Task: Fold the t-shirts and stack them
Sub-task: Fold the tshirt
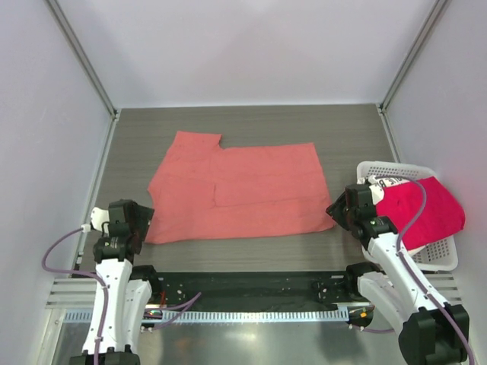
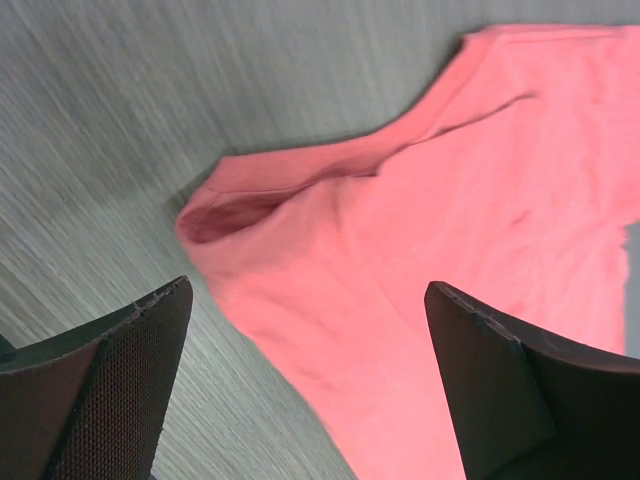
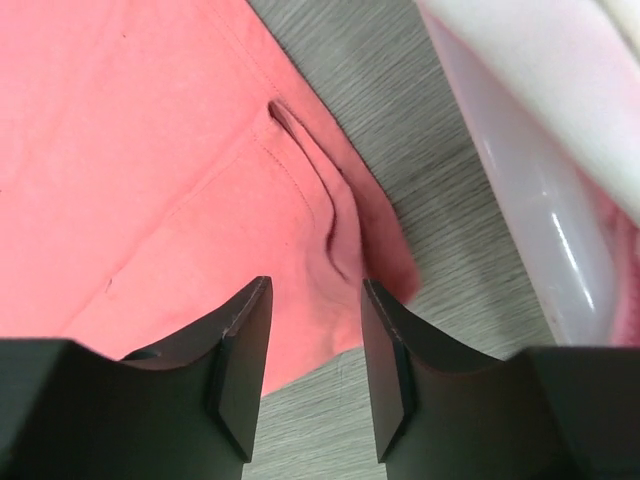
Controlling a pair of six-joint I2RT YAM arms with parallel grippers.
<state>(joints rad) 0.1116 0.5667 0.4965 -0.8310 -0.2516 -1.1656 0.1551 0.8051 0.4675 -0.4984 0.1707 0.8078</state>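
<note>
The salmon t-shirt needs its far edge folded toward me, so next my right gripper will grab its far corner on the basket side.
A salmon t-shirt (image 1: 236, 190) lies spread flat in the middle of the table, folded into a rough rectangle. My left gripper (image 1: 137, 220) hovers over its near left corner; in the left wrist view the gripper (image 2: 305, 300) is open wide above the shirt's sleeve and edge (image 2: 450, 200). My right gripper (image 1: 340, 207) hangs over the near right corner, between shirt and basket. Seen from the right wrist, that gripper (image 3: 315, 300) stands partly open with nothing between its fingers, above the hem (image 3: 150, 150). A crimson-pink t-shirt (image 1: 426, 213) and a white one (image 1: 377, 186) lie in the basket.
A white lattice basket (image 1: 437, 258) stands at the right edge of the table, its wall (image 3: 520, 170) close beside my right gripper. Pale walls and metal posts enclose the table. A black rail (image 1: 243, 289) runs along the near edge between the arm bases.
</note>
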